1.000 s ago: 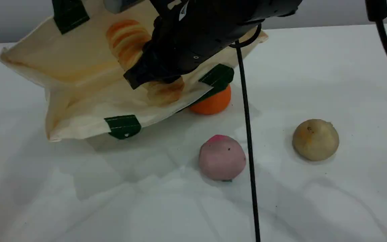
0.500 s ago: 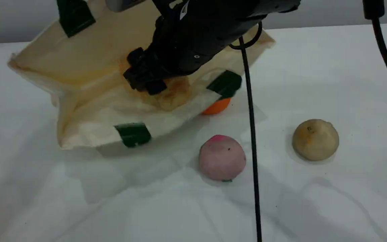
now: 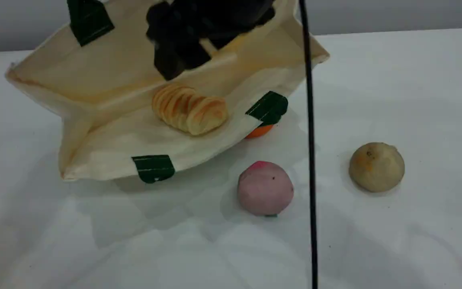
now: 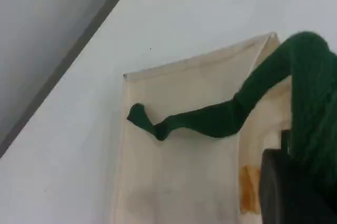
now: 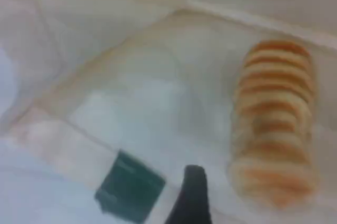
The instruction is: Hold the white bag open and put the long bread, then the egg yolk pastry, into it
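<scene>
I need to grab the egg yolk pastry by its rounded body (image 3: 377,168) with my right gripper next, so that it can go beside the long bread (image 3: 189,109) in the white bag.
The white bag (image 3: 106,132) lies on the table with its mouth held open toward the camera. Its dark green strap handle (image 4: 210,120) runs up into my left gripper (image 4: 303,179), which is shut on it. Inside the bag, on the lower panel, lies the long bread (image 3: 189,109), also seen in the right wrist view (image 5: 274,124). My right gripper (image 3: 175,54) hangs open just above the bread and clear of it; one fingertip (image 5: 192,195) shows. Far to the right, the egg yolk pastry (image 3: 376,166) sits on the table.
A pink ball with a red top (image 3: 265,194) sits in front of the bag's right corner. An orange fruit (image 3: 259,131) peeks out from under the bag's edge. A black cable (image 3: 310,160) hangs down between the pink ball and the pastry.
My right gripper has let go of the long bread and risen out of the bag. The bread now lies free inside. The bag shifted slightly right over the orange fruit.
</scene>
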You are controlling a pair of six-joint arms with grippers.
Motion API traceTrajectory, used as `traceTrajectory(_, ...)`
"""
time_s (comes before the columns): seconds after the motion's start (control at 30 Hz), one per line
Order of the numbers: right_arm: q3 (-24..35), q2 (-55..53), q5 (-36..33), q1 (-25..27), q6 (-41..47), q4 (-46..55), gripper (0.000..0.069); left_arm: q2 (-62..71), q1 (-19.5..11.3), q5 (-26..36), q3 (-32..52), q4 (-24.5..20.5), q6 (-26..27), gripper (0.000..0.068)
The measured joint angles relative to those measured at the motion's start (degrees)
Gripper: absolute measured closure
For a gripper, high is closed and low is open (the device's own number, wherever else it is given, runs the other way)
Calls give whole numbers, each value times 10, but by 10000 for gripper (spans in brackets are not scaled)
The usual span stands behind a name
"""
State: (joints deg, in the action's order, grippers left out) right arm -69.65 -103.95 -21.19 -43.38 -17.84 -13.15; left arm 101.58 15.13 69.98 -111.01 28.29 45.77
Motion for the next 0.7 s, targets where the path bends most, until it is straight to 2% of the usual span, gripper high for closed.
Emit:
traceTrajectory(0.27,0,103,-120,0,100,102,104,0,0,0,0,0,0,608)
traceTrajectory(0.43,0,158,-239,0,206,220,104,0,0,0,0,0,0,608)
traceTrajectory(0.6,3,167,-366,0,312,327,104,0,0,0,0,0,0,608)
traceTrajectory(0.7,13,167,-407,0,334,352,104,0,0,0,0,2,0,608)
